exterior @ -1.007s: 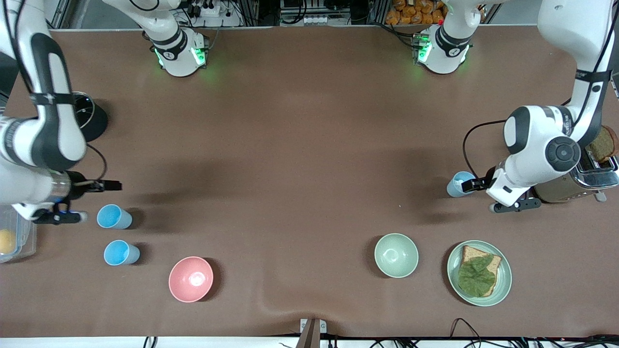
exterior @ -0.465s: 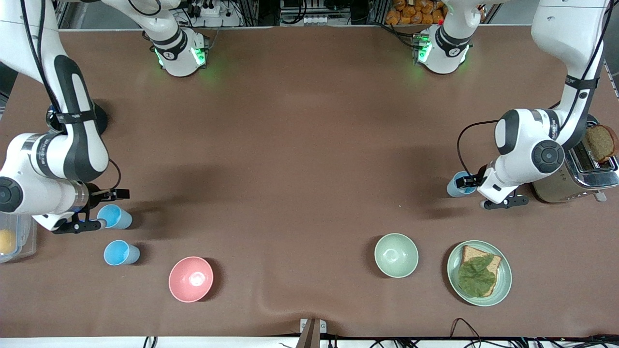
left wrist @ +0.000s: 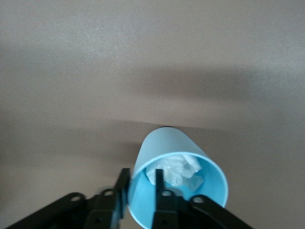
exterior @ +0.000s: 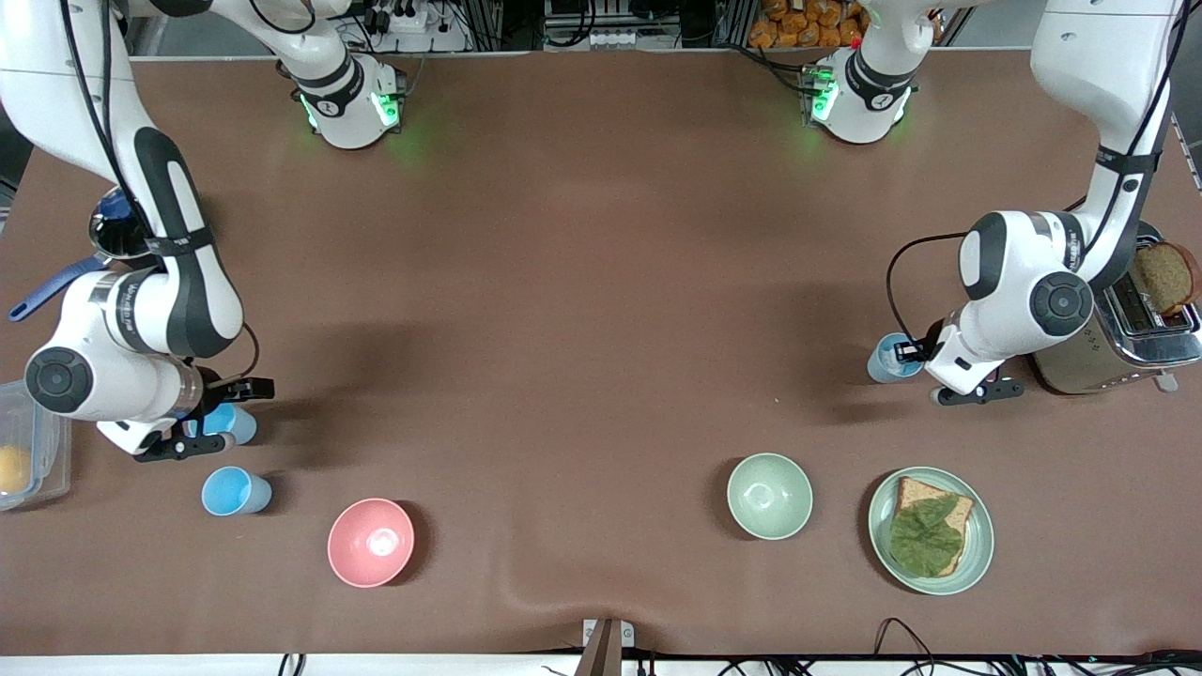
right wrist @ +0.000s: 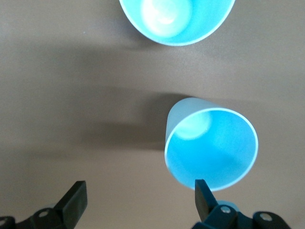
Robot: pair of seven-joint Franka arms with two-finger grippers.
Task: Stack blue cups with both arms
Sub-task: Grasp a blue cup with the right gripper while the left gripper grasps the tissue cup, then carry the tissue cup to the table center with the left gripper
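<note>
The stack of blue cups is to be built, so the robot's right gripper should next pick up the nearer blue cup [right wrist: 209, 143] by its rim.
Three light-blue cups stand on the brown table. One cup [exterior: 883, 361], with crumpled white paper in it [left wrist: 178, 169], stands at the left arm's end. My left gripper [exterior: 903, 353] [left wrist: 141, 183] is closed narrow on its wall, one finger inside and one outside. Two cups stand at the right arm's end, one [exterior: 235, 424] [right wrist: 212, 148] farther from the front camera than the other [exterior: 235, 491] [right wrist: 176, 19]. My right gripper [exterior: 239, 389] [right wrist: 139, 198] is open and empty above the farther one, which lies off to one side by one fingertip [right wrist: 202, 191].
A pink bowl [exterior: 371, 542] stands near the two cups. A pale green bowl [exterior: 769, 495] and a plate [exterior: 977, 554] with bread and lettuce stand nearer the front camera than the left gripper. A toaster [exterior: 1127, 343] stands beside the left arm. A clear container [exterior: 38, 451] is at the right arm's end.
The right arm has swung in over the farther of the two cups. The left gripper has moved onto the rim of its cup and narrowed its fingers.
</note>
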